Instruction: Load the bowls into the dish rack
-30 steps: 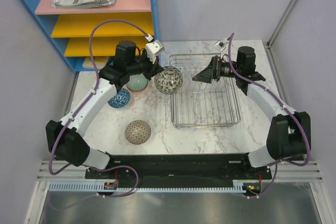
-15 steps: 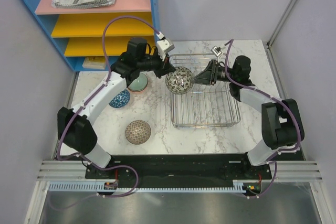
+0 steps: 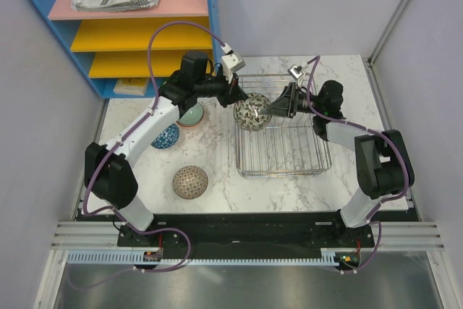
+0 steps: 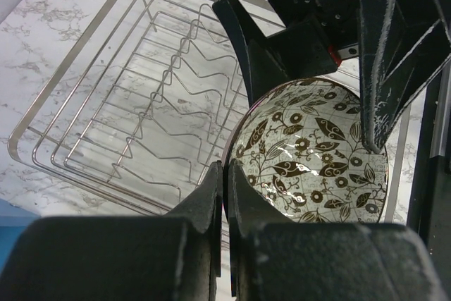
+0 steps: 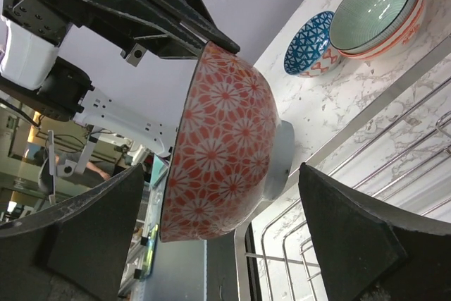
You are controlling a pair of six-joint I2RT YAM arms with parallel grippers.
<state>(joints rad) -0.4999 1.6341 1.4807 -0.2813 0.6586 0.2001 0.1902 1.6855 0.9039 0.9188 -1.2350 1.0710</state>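
Observation:
My right gripper needs to close on the bowl's rim now, since one finger reaches past the bowl's rim (image 3: 270, 108) (image 5: 175, 164) over its floral inside and the other is behind it. Closing now would hold it.
My left gripper (image 3: 242, 99) is shut on the rim of a red-and-white patterned bowl (image 3: 252, 113) and holds it on its side above the left edge of the chrome dish rack (image 3: 286, 151). In the left wrist view, the gripper (image 4: 224, 174) pinches the rim, and the bowl's inside (image 4: 317, 153) shows a brown floral print, with the rack (image 4: 106, 114) below. My right gripper (image 3: 275, 108) is open, with a finger on each side of the bowl (image 5: 225, 139) without touching it. A pale green bowl (image 3: 190, 114), a dark blue bowl (image 3: 165, 135) and a beige mesh bowl (image 3: 190, 181) sit on the table.
A blue shelf unit (image 3: 130, 34) with pink and yellow shelves stands at the back left. The right wrist view shows the blue bowl (image 5: 310, 44) and the green bowl stacked in another (image 5: 377, 8) left of the rack's rim (image 5: 394, 89).
My left arm has carried the bowl to the right, from beside the rack to over its left edge. My right gripper has moved left until its open fingers flank the bowl.

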